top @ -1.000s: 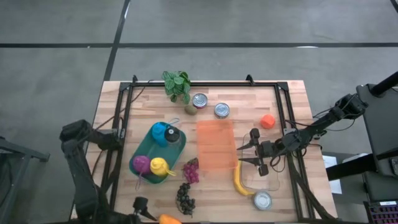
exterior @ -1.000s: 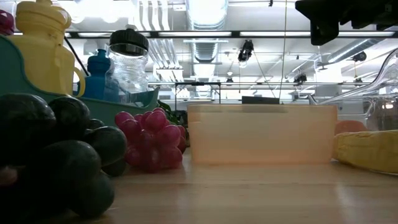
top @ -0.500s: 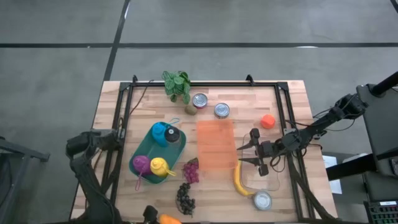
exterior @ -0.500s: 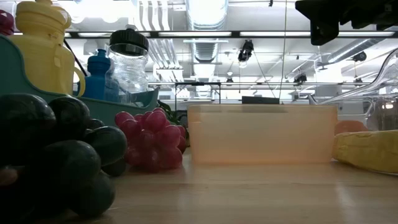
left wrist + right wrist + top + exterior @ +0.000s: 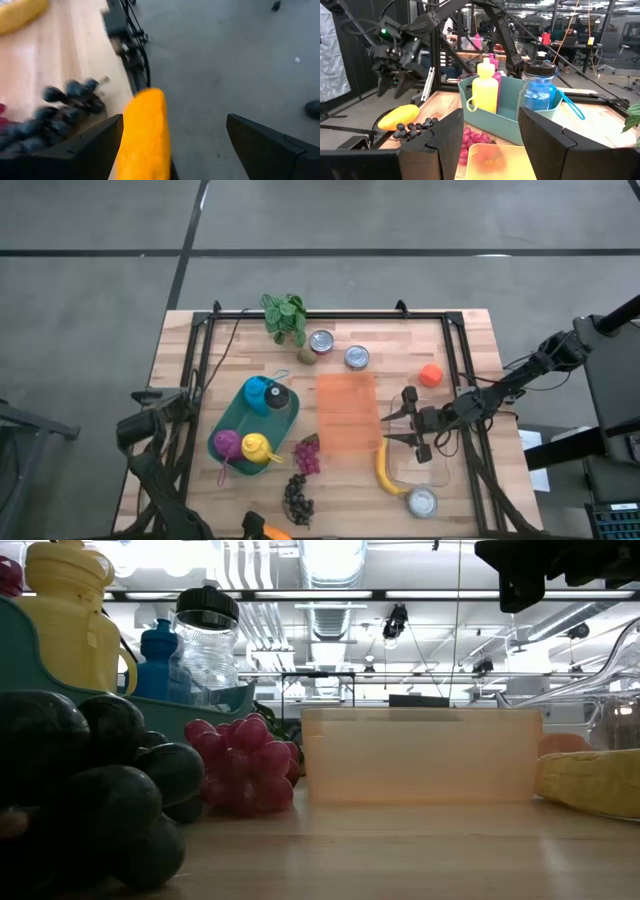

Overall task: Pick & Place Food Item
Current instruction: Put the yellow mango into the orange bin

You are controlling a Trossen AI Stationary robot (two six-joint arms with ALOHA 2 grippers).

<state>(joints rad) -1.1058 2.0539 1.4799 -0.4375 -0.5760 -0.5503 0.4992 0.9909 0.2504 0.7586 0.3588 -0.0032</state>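
Observation:
The yellow-orange fruit should go in the orange container point(image 5: 347, 412), so the left gripper should next pick it up around its plump body point(image 5: 275, 532).
A yellow-orange fruit point(image 5: 272, 532) lies at the table's near edge beside a dark grape bunch point(image 5: 297, 498). The right wrist view shows the fruit point(image 5: 398, 117) on the wood with my left gripper point(image 5: 392, 75) hovering above it. In the left wrist view the fruit point(image 5: 145, 135) lies between and below my left gripper's point(image 5: 173, 118) wide-open fingers, untouched. My right gripper point(image 5: 388, 430) waits open, raised off the table, between the translucent orange container point(image 5: 347, 412) and the banana point(image 5: 386, 472).
A teal basket point(image 5: 226, 442) holds bottles. Red grapes point(image 5: 307, 454) lie beside it. Two cans point(image 5: 321, 341) point(image 5: 356, 357), a potted plant point(image 5: 285, 315) and an orange ball point(image 5: 430, 374) stand toward the far edge. A clear container point(image 5: 425, 465) and another can point(image 5: 422, 502) sit near the right gripper.
My left arm has swung toward the table's right along the near edge, carrying its gripper closer to the yellow-orange fruit. The fruit and everything else have stayed put.

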